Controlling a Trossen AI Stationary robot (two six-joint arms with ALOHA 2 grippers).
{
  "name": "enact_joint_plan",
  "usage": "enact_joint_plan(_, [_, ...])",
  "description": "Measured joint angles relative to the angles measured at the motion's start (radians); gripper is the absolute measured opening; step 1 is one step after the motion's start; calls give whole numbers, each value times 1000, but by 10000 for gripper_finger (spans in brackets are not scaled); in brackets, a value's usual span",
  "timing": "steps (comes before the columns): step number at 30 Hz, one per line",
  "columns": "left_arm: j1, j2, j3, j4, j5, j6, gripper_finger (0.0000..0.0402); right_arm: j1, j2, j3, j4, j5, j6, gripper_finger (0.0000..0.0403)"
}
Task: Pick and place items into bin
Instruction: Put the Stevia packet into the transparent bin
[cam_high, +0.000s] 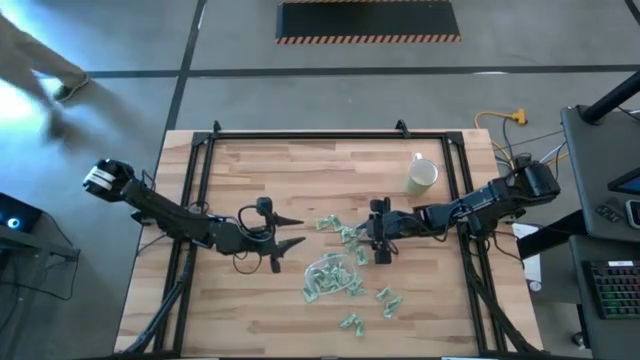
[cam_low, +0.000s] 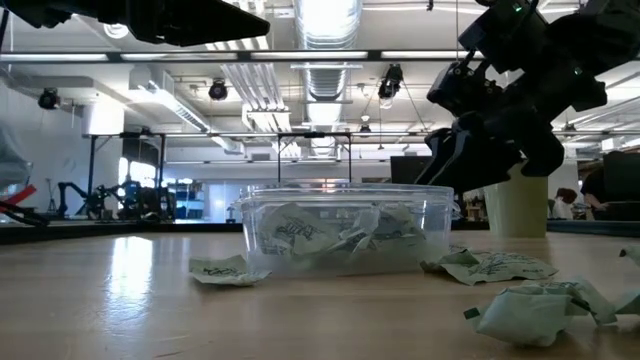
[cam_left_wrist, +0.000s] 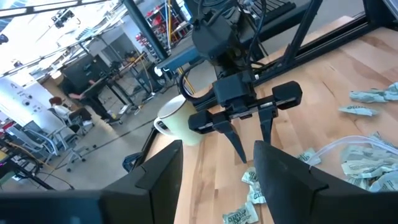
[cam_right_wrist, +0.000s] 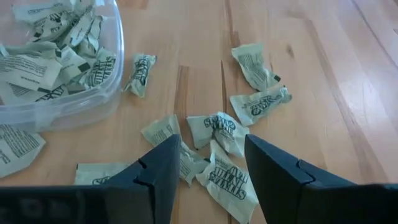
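The wrapped item needs to go into the clear bin (cam_right_wrist: 53, 68). My right gripper needs to grab it by its wrapper's thin edge.
The bin (cam_high: 326, 274), a clear shallow tub, stands near the middle of the wooden table and holds several pale-green wrapped items (cam_right_wrist: 43, 56). More items (cam_right_wrist: 219, 132) lie loose on the wood beside it. My right gripper (cam_right_wrist: 210, 143) is open and slants down over a small cluster of these pieces (cam_high: 347, 236), its fingers on either side of them, on the bin's far side. My left gripper (cam_high: 300, 231) hovers open and level to the left of the bin, with nothing between its fingers (cam_left_wrist: 163, 177).
A cream mug (cam_high: 421, 176) stands at the table's far right, behind my right arm. More loose items lie to the near right of the bin (cam_high: 386, 300) and near the front edge (cam_high: 350, 322). A black frame (cam_high: 200, 170) borders the table.
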Motion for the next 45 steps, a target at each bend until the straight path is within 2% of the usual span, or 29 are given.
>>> enact_joint_plan(9, [0,0,0,0,0,0,180,0,0,-22,27,0,-22,167])
enact_joint_plan(13, [0,0,0,0,0,0,180,0,14,-51,101,0,-21,167])
enact_joint_plan(22, [0,0,-1,-1,0,0,180,-1,177,-26,147,13,-19,167])
enact_joint_plan(27, [0,0,-1,-1,0,0,180,-10,220,4,146,24,-17,166])
enact_joint_plan(33, [0,0,-3,-3,0,0,180,-13,203,10,112,23,-18,154])
enact_joint_plan(39, [0,0,-7,-3,0,0,180,-14,151,9,4,28,2,141])
enact_joint_plan(45, [0,0,-8,-2,0,0,180,-14,141,8,-13,28,5,141])
